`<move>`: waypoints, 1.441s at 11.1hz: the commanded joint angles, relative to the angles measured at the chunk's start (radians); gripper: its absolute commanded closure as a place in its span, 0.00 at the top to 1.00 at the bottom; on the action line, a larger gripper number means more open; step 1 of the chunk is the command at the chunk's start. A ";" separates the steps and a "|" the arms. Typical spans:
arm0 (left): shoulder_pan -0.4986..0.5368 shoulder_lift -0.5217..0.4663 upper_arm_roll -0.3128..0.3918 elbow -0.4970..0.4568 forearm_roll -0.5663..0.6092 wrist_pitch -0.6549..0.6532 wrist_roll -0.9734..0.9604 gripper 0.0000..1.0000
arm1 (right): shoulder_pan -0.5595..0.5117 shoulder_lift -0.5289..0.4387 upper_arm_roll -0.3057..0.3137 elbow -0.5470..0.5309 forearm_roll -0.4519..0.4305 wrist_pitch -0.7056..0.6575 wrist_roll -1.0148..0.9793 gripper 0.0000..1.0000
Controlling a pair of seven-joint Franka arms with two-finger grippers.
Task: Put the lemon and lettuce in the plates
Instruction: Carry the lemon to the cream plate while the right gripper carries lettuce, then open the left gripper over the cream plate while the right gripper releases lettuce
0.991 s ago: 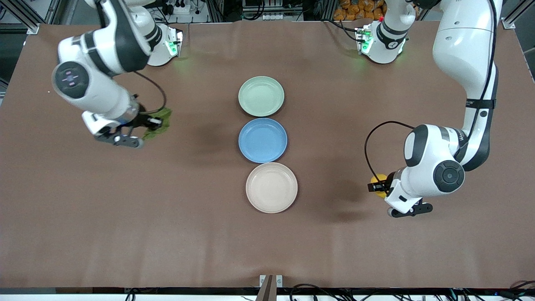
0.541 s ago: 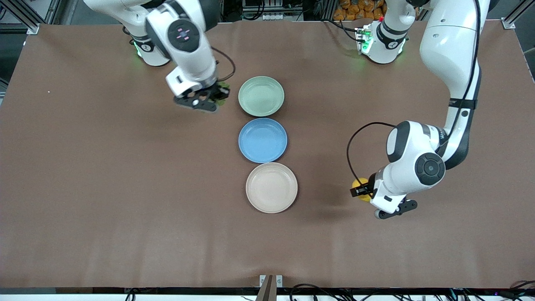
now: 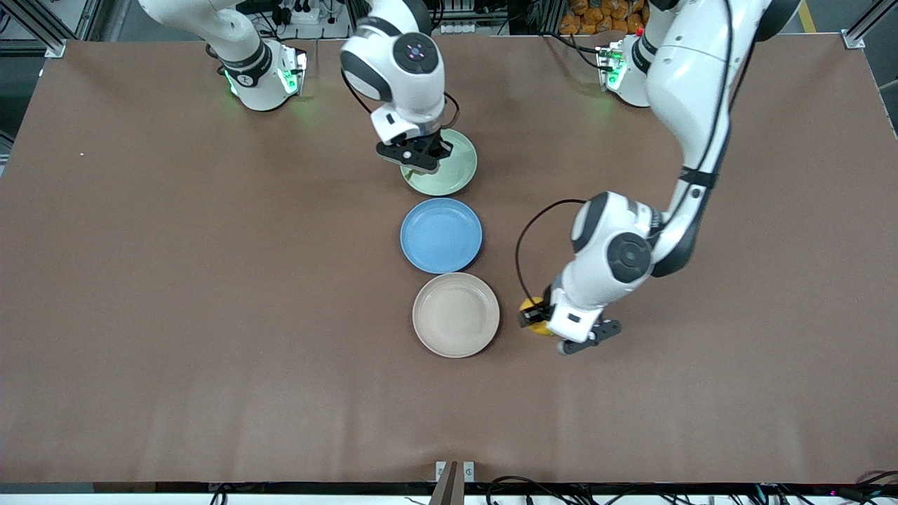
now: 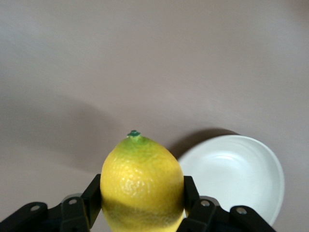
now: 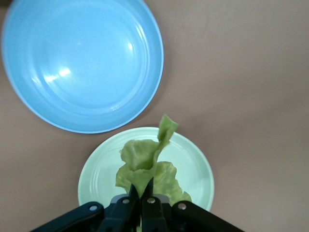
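The lemon hangs beside the beige plate, short of its rim, so if I opened now, it would miss: my left gripper should move the lemon toward the plate.
My right gripper [image 3: 421, 151] is shut on the lettuce [image 5: 145, 164], a crinkled green leaf that hangs over the mint green plate [image 3: 459, 175]; the plate also shows in the right wrist view [image 5: 195, 162]. In the front view the gripper hides the leaf. My left gripper [image 3: 537, 320] is shut on the lemon [image 3: 539, 328], held over bare table just beside the beige plate [image 3: 456, 315], toward the left arm's end. In the left wrist view the lemon [image 4: 142, 179] sits between the black fingers [image 4: 91, 195], with the beige plate [image 4: 236, 176] beside it.
A blue plate [image 3: 440, 235] lies between the mint and beige plates, and shows in the right wrist view [image 5: 82, 63]. The three plates form a row down the middle of the brown table [image 3: 210, 315].
My right arm has carried the lettuce from the right arm's end of the table to over the mint plate. My left arm has carried the lemon toward the beige plate.
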 commanded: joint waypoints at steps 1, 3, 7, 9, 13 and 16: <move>-0.086 0.047 0.015 0.010 -0.022 0.157 -0.123 0.00 | 0.053 0.126 0.002 0.019 -0.095 0.054 0.108 0.00; -0.143 0.083 0.019 0.010 -0.021 0.246 -0.170 0.00 | 0.074 0.158 0.004 0.019 -0.136 0.058 0.154 0.24; -0.169 0.111 0.021 0.011 -0.022 0.386 -0.217 0.66 | 0.065 0.087 0.045 0.049 -0.137 -0.041 0.147 1.00; -0.194 0.120 0.025 0.010 -0.012 0.414 -0.213 1.00 | 0.036 -0.013 0.082 0.106 -0.126 -0.191 0.131 1.00; -0.157 0.094 0.029 0.010 -0.009 0.412 -0.207 1.00 | -0.138 -0.145 0.134 0.229 0.006 -0.459 -0.140 1.00; -0.062 0.061 0.044 0.001 0.017 0.313 -0.078 1.00 | -0.289 -0.216 0.123 0.249 0.035 -0.532 -0.373 1.00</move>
